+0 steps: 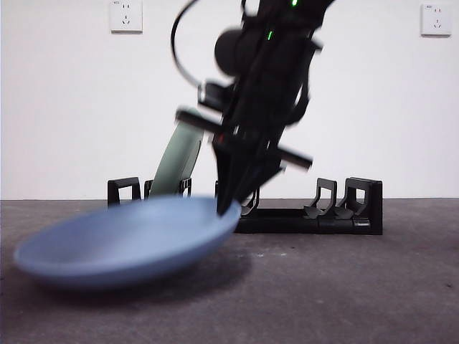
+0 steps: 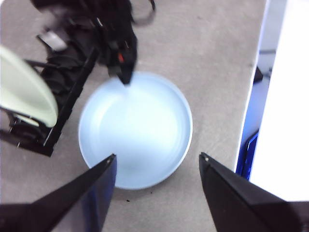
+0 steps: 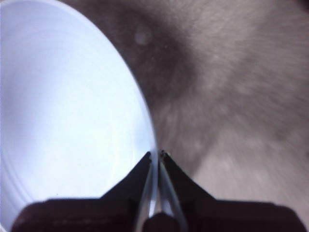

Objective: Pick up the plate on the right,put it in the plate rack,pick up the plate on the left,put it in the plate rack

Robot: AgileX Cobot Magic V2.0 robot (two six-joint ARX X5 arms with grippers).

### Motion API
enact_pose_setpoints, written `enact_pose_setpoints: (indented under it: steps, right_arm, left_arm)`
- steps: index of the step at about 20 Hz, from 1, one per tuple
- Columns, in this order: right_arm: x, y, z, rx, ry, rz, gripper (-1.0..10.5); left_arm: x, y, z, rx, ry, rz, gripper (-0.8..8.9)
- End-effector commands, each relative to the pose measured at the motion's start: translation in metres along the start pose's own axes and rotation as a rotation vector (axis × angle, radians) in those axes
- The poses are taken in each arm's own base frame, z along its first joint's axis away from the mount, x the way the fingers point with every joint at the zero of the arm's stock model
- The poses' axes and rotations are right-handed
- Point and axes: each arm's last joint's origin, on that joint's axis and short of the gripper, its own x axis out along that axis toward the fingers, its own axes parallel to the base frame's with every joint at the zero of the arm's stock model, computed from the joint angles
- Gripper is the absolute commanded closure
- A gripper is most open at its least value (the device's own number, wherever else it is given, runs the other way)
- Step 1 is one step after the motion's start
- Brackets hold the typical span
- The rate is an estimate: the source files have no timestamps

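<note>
My left gripper should grab the blue plate (image 1: 122,244) by its rim (image 1: 21,252) next, so it can slot the plate upright into the rack.
A light blue plate (image 1: 122,244) lies tilted in front of the rack, its right rim raised and its left side low by the table. My right gripper (image 1: 228,208) comes down from above and is shut on that raised rim; the right wrist view shows the jaws pinching the plate's edge (image 3: 153,159). A pale green plate (image 1: 176,161) stands upright in the black plate rack (image 1: 344,208). From above, my left gripper (image 2: 158,155) hangs open over the blue plate (image 2: 140,130), holding nothing. The right gripper (image 2: 126,79) shows there at the plate's rim beside the rack (image 2: 63,113).
The rack runs along the back of the grey table, against a white wall with two sockets (image 1: 125,16). Several free prongs (image 1: 326,197) stand at its right end. The table's edge (image 2: 255,96) is close beside the blue plate in the left wrist view.
</note>
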Motion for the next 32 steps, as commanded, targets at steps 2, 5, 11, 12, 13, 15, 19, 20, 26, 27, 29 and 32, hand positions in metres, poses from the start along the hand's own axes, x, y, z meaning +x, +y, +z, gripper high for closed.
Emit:
enact_pose_setpoints:
  steps: [2,5,11,12,13,15,19,20,26,27,29,32]
  right_arm:
    - [-0.055,0.010,-0.009,-0.050,-0.085,0.009,9.6]
    - [-0.103,0.011,-0.026,-0.066,-0.127,-0.009,9.6]
    - [-0.163,-0.007,-0.060,-0.015,-0.134,-0.041,9.6]
    - [-0.170,-0.009,-0.063,-0.006,-0.147,-0.031,9.6]
    - [-0.177,-0.011,-0.067,0.004,-0.160,-0.010,9.6]
    - [-0.185,-0.015,-0.072,0.021,-0.167,0.020,9.6]
    - [-0.189,-0.014,-0.079,0.022,-0.138,0.026,9.6]
    - [-0.189,-0.014,-0.079,0.023,-0.137,0.027,9.6]
    - [-0.190,-0.014,-0.079,0.022,-0.137,0.026,9.6]
    - [-0.190,-0.014,-0.079,0.022,-0.137,0.026,9.6]
    - [-0.190,-0.014,-0.079,0.022,-0.138,0.026,9.6]
    - [-0.190,-0.014,-0.079,0.022,-0.139,0.027,9.6]
  left_arm:
    - [0.008,-0.003,0.006,0.120,0.021,-0.031,5.20]
    - [0.015,-0.008,0.015,0.256,0.015,-0.043,5.20]
    - [0.037,-0.016,0.041,0.557,-0.014,0.025,4.63]
    - [0.042,-0.018,0.045,0.597,-0.015,0.010,4.63]
    - [0.049,-0.019,0.049,0.639,-0.002,0.006,4.63]
    - [0.065,-0.023,0.057,0.703,0.047,0.035,4.63]
    - [0.087,-0.028,0.069,0.770,0.099,0.075,4.63]
    - [0.091,-0.029,0.070,0.776,0.101,0.070,4.65]
    - [0.100,-0.030,0.074,0.781,0.116,0.077,5.88]
    - [0.100,-0.030,0.074,0.781,0.116,0.077,6.64]
    - [0.100,-0.030,0.074,0.781,0.116,0.077,7.69]
    - [0.100,-0.031,0.074,0.776,0.115,0.076,8.21]
